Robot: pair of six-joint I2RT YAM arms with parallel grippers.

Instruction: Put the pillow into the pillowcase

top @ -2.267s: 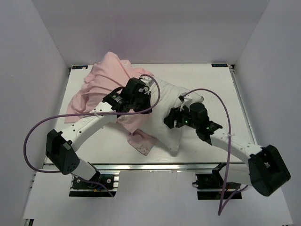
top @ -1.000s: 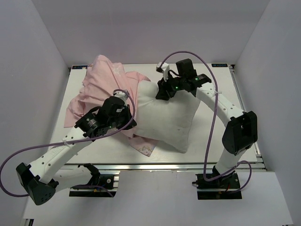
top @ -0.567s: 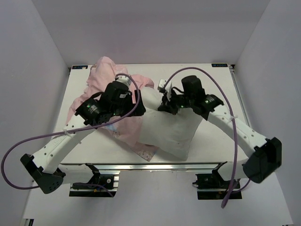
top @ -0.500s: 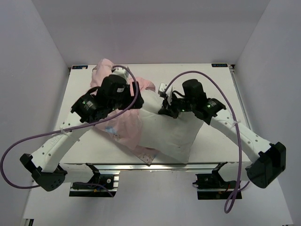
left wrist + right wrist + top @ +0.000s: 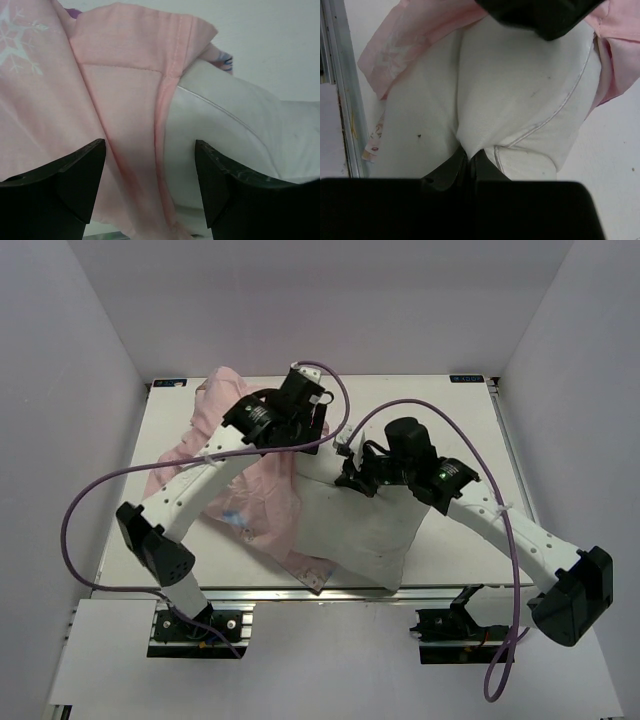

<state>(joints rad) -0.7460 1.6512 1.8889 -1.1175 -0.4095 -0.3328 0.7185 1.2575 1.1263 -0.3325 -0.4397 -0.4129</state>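
I would leave the pillowcase lying on the pillow if I lifted my left gripper now, because its fingers are wide apart over the stitched hem (image 5: 130, 100).
The white pillow (image 5: 360, 525) lies in the middle of the table, its left part inside the pink pillowcase (image 5: 240, 490). My left gripper (image 5: 308, 438) hangs open over the far end of the pillow. In the left wrist view the gripper (image 5: 150, 185) straddles the pillowcase's stitched hem (image 5: 130, 100) and the pillow (image 5: 225, 135) without pinching either. My right gripper (image 5: 347, 478) is shut on a fold of the pillow's top fabric; the right wrist view shows its fingers (image 5: 471, 157) squeezing that pinch of pillow (image 5: 510, 85).
Pillowcase fabric (image 5: 410, 30) bunches toward the table's far left corner (image 5: 215, 385). The table's front rail (image 5: 335, 100) runs close to the pillow's near end. The left gripper body (image 5: 540, 15) hangs just beyond the pillow in the right wrist view. Grey walls enclose the table.
My left gripper let go of the pillowcase, opened, and swung from the pillow's near-left side to its far end. My right gripper came nearer and closed on the pillow's fabric.
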